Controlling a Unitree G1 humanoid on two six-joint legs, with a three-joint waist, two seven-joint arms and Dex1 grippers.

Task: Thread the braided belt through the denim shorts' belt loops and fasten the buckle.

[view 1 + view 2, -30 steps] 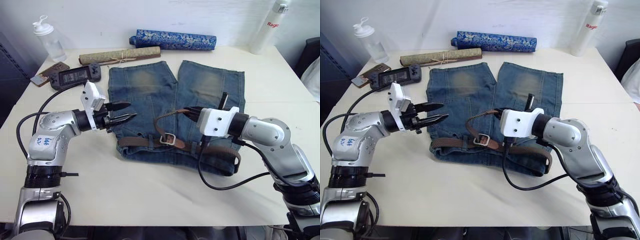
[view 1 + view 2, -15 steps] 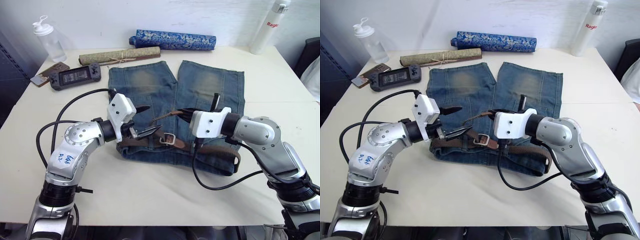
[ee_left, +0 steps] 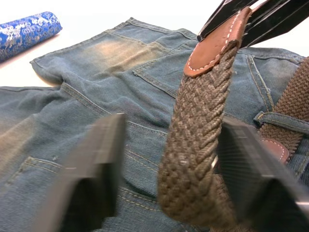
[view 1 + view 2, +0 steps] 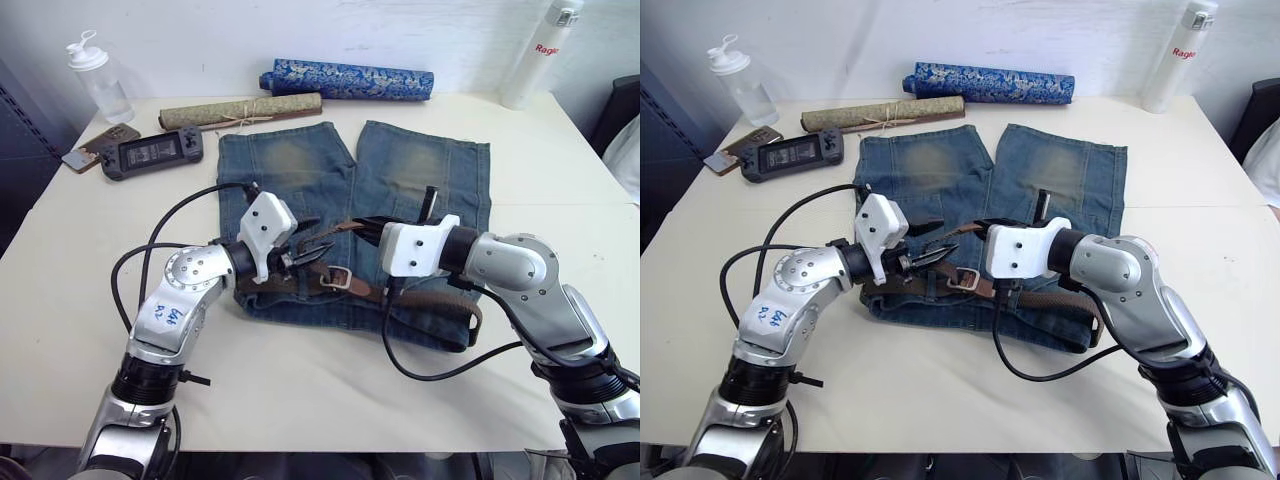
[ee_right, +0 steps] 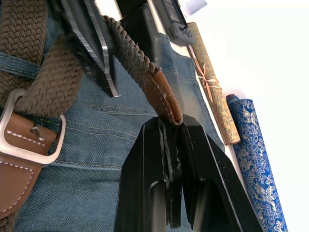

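I should next pick up the belt by its braided end with my left gripper, to feed the leather tip toward the silver buckle (image 4: 337, 278).
The denim shorts (image 4: 290, 165) lie flat on the white table, waistband toward me. The braided belt (image 4: 430, 300) runs along the waistband under a belt loop (image 3: 282, 121), and its silver buckle (image 4: 337, 278) rests at the middle. The free end of the belt arches up off the cloth. My right gripper (image 4: 364, 224) is shut on the tan leather tip (image 5: 164, 96). My left gripper (image 4: 312, 240) is open just left of it. Its fingers (image 3: 91, 179) stand on either side of the raised strap (image 3: 193, 159) without pressing it.
Along the table's far edge lie a blue patterned roll (image 4: 345, 78), a tan roll (image 4: 240, 110) and a white bottle (image 4: 540, 50). At the far left are a clear bottle (image 4: 95, 80) and a handheld game console (image 4: 150, 153). Black cables trail from both wrists.
My left arm has swung right over the shorts, and its open fingers now straddle the raised strap. My right gripper keeps hold of the tip and has shifted slightly left.
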